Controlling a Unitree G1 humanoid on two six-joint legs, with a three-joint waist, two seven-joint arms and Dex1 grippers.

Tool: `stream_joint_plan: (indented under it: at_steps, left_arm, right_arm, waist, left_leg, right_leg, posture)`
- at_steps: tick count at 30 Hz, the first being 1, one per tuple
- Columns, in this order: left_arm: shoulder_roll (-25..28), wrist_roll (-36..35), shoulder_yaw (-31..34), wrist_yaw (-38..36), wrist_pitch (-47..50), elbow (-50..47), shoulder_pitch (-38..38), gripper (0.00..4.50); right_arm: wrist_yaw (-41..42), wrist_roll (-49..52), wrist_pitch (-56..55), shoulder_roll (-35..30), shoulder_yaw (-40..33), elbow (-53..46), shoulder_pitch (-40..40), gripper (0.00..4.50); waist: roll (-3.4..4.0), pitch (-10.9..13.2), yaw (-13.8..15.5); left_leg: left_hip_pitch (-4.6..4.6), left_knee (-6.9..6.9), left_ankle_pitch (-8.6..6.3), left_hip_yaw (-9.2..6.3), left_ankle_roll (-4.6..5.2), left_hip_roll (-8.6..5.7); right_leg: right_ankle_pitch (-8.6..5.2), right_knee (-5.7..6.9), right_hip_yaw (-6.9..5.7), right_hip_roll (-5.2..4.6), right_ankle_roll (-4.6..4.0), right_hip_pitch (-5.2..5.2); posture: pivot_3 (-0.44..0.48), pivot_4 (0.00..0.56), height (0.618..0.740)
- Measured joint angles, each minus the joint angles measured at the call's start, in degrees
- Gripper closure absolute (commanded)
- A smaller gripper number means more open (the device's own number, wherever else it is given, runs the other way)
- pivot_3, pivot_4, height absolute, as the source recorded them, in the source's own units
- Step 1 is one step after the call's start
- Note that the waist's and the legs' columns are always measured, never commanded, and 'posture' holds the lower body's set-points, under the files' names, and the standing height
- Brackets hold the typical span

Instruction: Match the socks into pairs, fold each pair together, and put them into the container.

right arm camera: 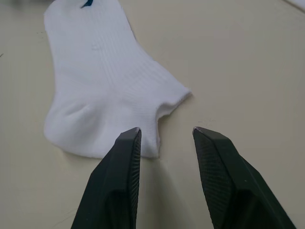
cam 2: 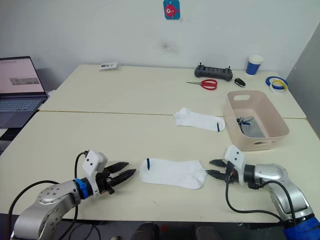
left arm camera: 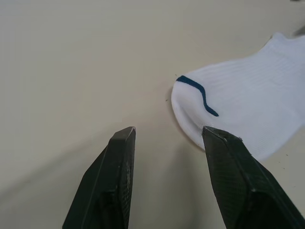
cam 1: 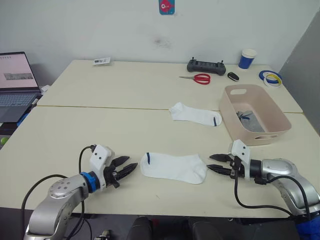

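Observation:
My left gripper should next take hold of the front white sock by its blue-lined toe end [cam 1: 147, 160], so that I can pair it with the sock's match [cam 1: 195, 114].
A white sock [cam 1: 174, 167] with a dark blue toe line lies flat near the table's front edge, between my two grippers. My left gripper [cam 1: 131, 167] is open just left of its toe end, fingertips [left arm camera: 125, 136] a little short of the fabric. My right gripper [cam 1: 215, 163] is open at the cuff end, one finger [right arm camera: 129, 143] right at the cuff's edge. A second white sock [cam 1: 195, 114] lies farther back, mid-table. The pink-beige container [cam 1: 255, 113] stands at the right with a grey sock [cam 1: 250, 119] inside.
At the back of the table are red scissors [cam 1: 202, 78], a black controller [cam 1: 206, 65], a blue-and-white cup [cam 1: 247, 58] and tape rolls [cam 1: 271, 78]. A laptop [cam 1: 17, 82] stands off the table's left side.

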Motion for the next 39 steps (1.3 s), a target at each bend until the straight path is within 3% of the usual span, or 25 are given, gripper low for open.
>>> stream_joint_plan:
  at_steps: [8, 12, 15, 17, 19, 31, 39]
  left_arm:
    - [-0.35, 4.74, -5.47, 1.41, -2.62, 1.73, -1.99, 2.33]
    - [-0.46, 6.68, -6.91, 1.26, -4.55, 3.33, -3.36, 3.22]
    - [-1.26, 6.90, -8.74, 1.12, -4.89, 3.50, -4.17, 4.10]
    - [-1.85, 6.80, -9.12, 1.20, -4.85, 3.48, -4.40, 4.50]
    - [-2.28, 6.58, -9.01, 1.37, -4.68, 3.47, -4.42, 4.50]
    - [0.94, -2.93, 1.05, 0.51, 2.66, -2.73, 5.43, 4.50]
    - [0.06, -2.59, 1.17, 2.77, 2.35, -3.30, 6.14, 4.50]
  right_arm:
    - [-2.50, -1.06, 1.90, 1.24, 2.11, -1.35, 0.65, 2.58]
    - [-3.49, -2.17, 1.90, 2.24, 3.63, -1.03, 0.00, 2.58]
    - [-4.12, -2.27, 2.04, 3.53, 4.40, -0.86, -0.58, 3.15]
    - [-4.12, -2.23, 2.21, 4.08, 4.89, -0.75, -0.92, 3.85]
    - [-4.03, -2.16, 2.48, 4.14, 5.27, -0.74, -1.26, 4.48]
    - [-0.07, 1.32, 6.84, 0.52, 4.84, -1.77, -4.91, 4.48]
    - [-0.12, 0.43, 7.41, 2.67, 8.78, 1.24, -7.72, 4.48]
  waist:
    - [0.00, 0.00, 0.01]
    - [0.01, -0.02, 0.04]
    - [-0.01, -0.03, 0.01]
    - [-0.01, -0.03, 0.01]
    - [-0.01, -0.03, 0.02]
    - [-0.01, 0.00, -0.46]
    - [-0.02, 0.00, -0.39]
  left_leg:
    - [-0.02, -0.02, 0.00, -0.01, 0.00, 0.00]
    - [0.00, -0.01, 0.00, 0.05, 0.00, -0.04]
    - [0.00, -0.01, 0.00, 0.05, 0.00, -0.03]
    - [-0.01, -0.02, 0.00, 0.05, 0.00, -0.02]
    - [-0.02, -0.02, 0.00, 0.04, 0.00, -0.02]
    - [-0.05, -0.10, 0.00, 0.00, 0.00, 0.07]
    - [-0.09, -0.10, 0.00, 0.07, 0.00, 0.00]
  right_leg:
    - [0.00, 0.01, -0.01, 0.03, 0.00, -0.06]
    - [0.01, 0.00, -0.02, 0.02, 0.01, -0.04]
    - [0.01, 0.00, -0.03, 0.02, 0.02, -0.04]
    - [0.01, 0.00, -0.03, 0.03, 0.02, -0.06]
    - [0.01, 0.00, -0.02, 0.03, 0.02, -0.06]
    - [-0.02, 0.03, 0.00, 0.01, -0.03, -0.19]
    - [-0.02, -0.04, -0.01, 0.01, -0.02, -0.19]
  posture:
    - [0.000, 0.150, 0.740]
    - [0.000, 0.150, 0.740]
    - [0.000, 0.150, 0.740]
    - [0.000, 0.150, 0.740]
    - [0.000, 0.150, 0.740]
    - [0.000, 0.150, 0.740]
    - [0.000, 0.150, 0.740]
